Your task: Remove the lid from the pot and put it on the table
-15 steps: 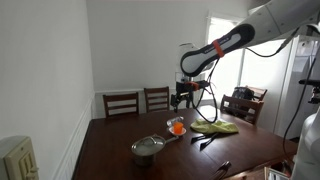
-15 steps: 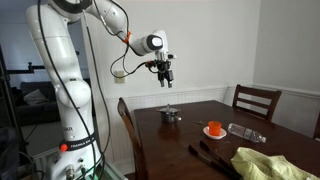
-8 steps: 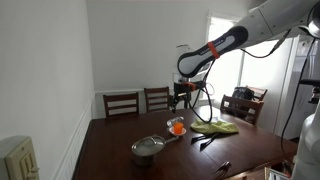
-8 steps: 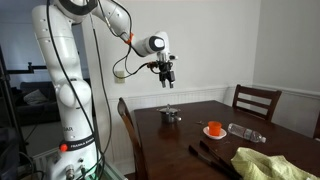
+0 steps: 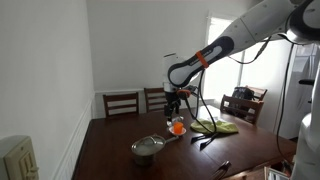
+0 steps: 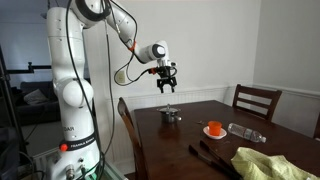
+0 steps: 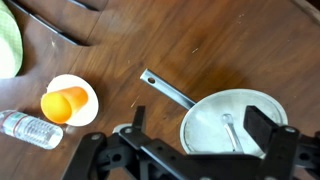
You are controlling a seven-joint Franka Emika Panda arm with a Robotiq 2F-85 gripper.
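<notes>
The lid will be grabbed from above by its central knob with my gripper, and that leaves the lid's rim to be set flat on the tabletop.
The small steel pot (image 5: pixel 148 150) stands on the dark wooden table (image 5: pixel 108 150) with its shiny lid on; it also shows in an exterior view (image 6: pixel 171 115). In the wrist view the lid (image 7: pixel 212 132) covers the pot, its small knob (image 7: pixel 228 120) is at the centre, and the pot's handle (image 7: pixel 168 90) points up-left. My gripper (image 7: pixel 200 128) is open and empty, with its fingers on either side of the lid in that view. In both exterior views the gripper (image 5: pixel 172 103) (image 6: pixel 167 88) hangs well above the table.
An orange cup on a small white saucer (image 7: pixel 68 100) (image 6: pixel 214 129) sits near the pot. A plastic bottle (image 7: pixel 25 128) (image 6: pixel 245 132), a green cloth (image 5: pixel 215 127) (image 6: pixel 265 163) and dark utensils (image 7: pixel 90 30) lie beyond it. Chairs (image 5: pixel 122 102) stand round the table.
The arm has moved the open gripper lower and sideways, closer to the spot above the pot. The pot and lid have not moved.
</notes>
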